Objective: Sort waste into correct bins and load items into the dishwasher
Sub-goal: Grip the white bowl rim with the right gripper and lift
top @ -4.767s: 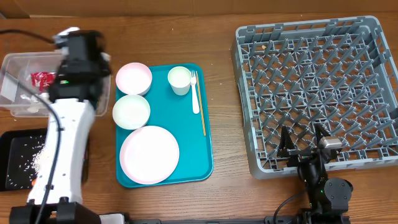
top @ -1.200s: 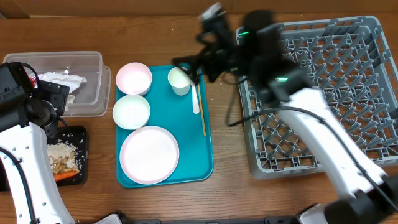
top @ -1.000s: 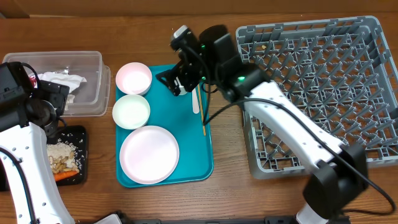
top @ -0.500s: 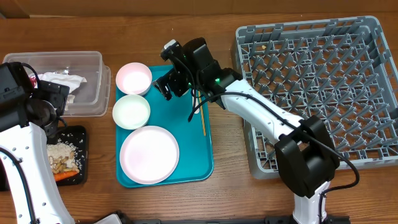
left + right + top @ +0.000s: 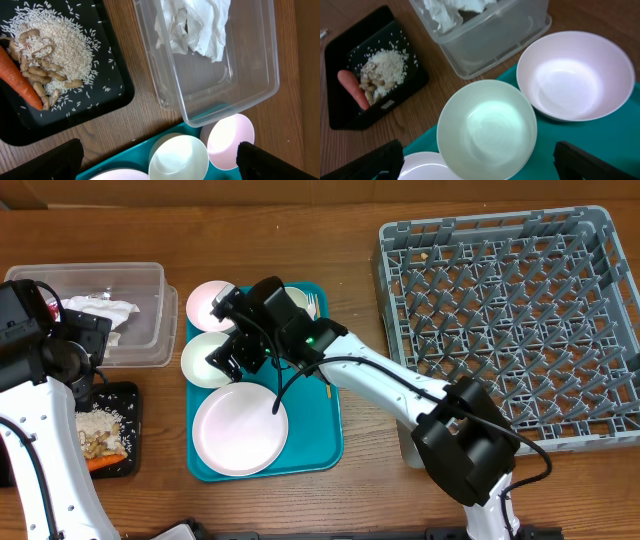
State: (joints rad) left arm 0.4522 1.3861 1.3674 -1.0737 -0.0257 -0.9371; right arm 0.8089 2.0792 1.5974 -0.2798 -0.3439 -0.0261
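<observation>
I need to load the bowl upside down, so next I need to grab the nearer white bowl's rim (image 5: pixel 515 170) with my right gripper, on the side facing the dish rack.
My right gripper (image 5: pixel 225 332) (image 5: pixel 480 165) hangs open over the nearer white bowl (image 5: pixel 205 362) (image 5: pixel 487 130) on the teal tray (image 5: pixel 315 435), its fingers either side and nothing between them. The second bowl (image 5: pixel 205 298) (image 5: pixel 575 75) sits just beyond, the pink plate (image 5: pixel 240 430) in front. The cup (image 5: pixel 298 297) and fork (image 5: pixel 314 330) are partly hidden by the arm. My left gripper (image 5: pixel 90 355) (image 5: pixel 160 162) is open and empty, between the clear tub (image 5: pixel 145 340) holding napkins (image 5: pixel 195 25) and the black tray (image 5: pixel 100 100) holding scraps (image 5: pixel 55 45) and a carrot (image 5: pixel 20 75).
The grey dish rack (image 5: pixel 510 330) fills the right side of the table. My right arm stretches from the rack's front corner across the teal tray. Bare wood shows between tray and rack.
The right arm has swung left from by the front of the dish rack to over the nearer bowl, still open. The left arm has moved too, and its gripper has opened.
</observation>
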